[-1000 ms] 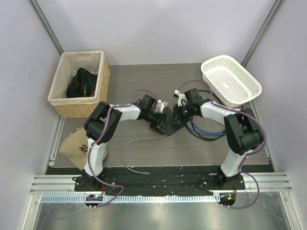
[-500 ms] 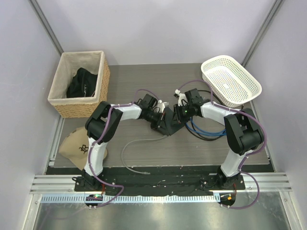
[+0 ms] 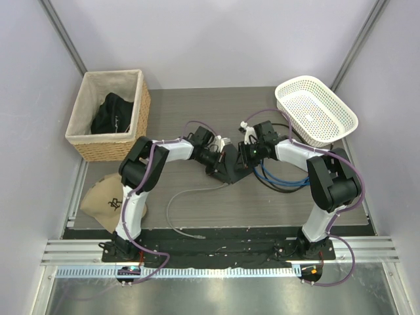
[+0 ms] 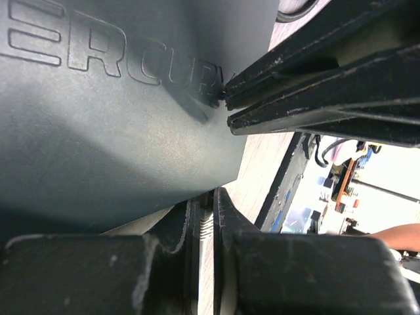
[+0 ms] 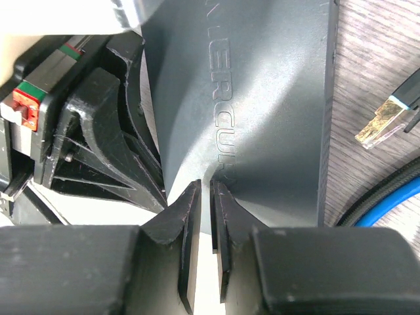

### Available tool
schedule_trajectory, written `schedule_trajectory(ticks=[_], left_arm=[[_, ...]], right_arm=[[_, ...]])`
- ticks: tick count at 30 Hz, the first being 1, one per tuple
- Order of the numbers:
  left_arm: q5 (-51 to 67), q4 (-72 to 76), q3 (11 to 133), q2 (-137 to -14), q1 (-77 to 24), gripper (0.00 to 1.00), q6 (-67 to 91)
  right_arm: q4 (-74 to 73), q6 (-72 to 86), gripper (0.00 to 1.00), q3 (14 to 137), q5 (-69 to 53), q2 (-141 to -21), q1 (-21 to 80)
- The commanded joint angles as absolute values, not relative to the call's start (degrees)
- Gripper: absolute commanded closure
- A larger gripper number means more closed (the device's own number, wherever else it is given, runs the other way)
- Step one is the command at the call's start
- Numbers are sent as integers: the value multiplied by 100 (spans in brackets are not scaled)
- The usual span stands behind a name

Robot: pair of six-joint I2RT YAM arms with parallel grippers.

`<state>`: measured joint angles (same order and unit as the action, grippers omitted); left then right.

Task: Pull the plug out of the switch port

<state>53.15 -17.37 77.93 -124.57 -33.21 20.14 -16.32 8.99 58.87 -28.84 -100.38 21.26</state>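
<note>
I would pull the plug out if I drew my left gripper sideways away from the switch now. The ribbed plug boot (image 4: 209, 226) is between its fingers, and my right gripper is pressing on the switch.
The flat black switch (image 3: 231, 169) lies mid-table between both arms. Its embossed face fills the left wrist view (image 4: 98, 131) and the right wrist view (image 5: 262, 98). My left gripper (image 3: 218, 164) is at the switch's left edge. Its jaws (image 4: 205, 203) are nearly closed on a light ribbed plug boot (image 4: 209, 226) at the box's edge. The port itself is hidden. A grey cable (image 3: 172, 203) trails from there toward the near edge. My right gripper (image 3: 244, 157) is shut, its tips (image 5: 205, 190) pressing on the switch's face.
A loose clear plug on a black cord (image 5: 387, 121) and a coiled blue cable (image 3: 275, 174) lie right of the switch. A white plastic basket (image 3: 317, 110) stands back right. A wicker basket (image 3: 108, 115) stands back left, with a tan cap (image 3: 105, 197) near it.
The left arm has edged slightly toward the back with the switch's left side. The right arm has held its place.
</note>
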Motion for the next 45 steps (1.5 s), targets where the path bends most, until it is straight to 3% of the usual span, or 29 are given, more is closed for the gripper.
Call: schedule_trajectory(ticks=[1,8,15,21,27,30,33,34,38,44,45], left_arm=[[4465,-1547,7392,-12604,-3392,100,1740],[4430,-2083,8455,-12981,-3041,100,1547],[4675,-1530,7375,-12604,-3234,100,1714],[4570,-2215,8445,-12928,-2858,100,1397],[4684,-2170,7824,-12649,-2856,100,1223],[4606,-2974,7567,-11981,-2848,100,257],[4562,-4073,8058,-11506,-2708,100,-561],[4475,-4209,8234,-11331,-2524,100,-571],[4631,-4035,9382,-11267,-1812,100,364],[4615,-3622,11116,-12321,-1538,100,1036],[4519,-3404,11362,-12548,-1538,90,1289]], right_arm=[[-1881,773,80,5748,-2443,-10222,2118],[-1881,773,80,5766,-2443,-10300,2118],[-1872,756,80,5757,-2400,-10239,2109],[-1863,756,80,5765,-2399,-10292,2101],[-1925,624,80,5862,-2321,-10283,2101],[-1942,510,80,5950,-2233,-10204,2083],[-1969,309,80,6221,-2267,-10108,2074],[-2012,203,79,6344,-2320,-10064,2057],[-2284,-289,59,7134,-2873,-9941,1987],[-2487,-501,53,7356,-2821,-9984,1890],[-2487,-527,52,7391,-2821,-10010,1890]])
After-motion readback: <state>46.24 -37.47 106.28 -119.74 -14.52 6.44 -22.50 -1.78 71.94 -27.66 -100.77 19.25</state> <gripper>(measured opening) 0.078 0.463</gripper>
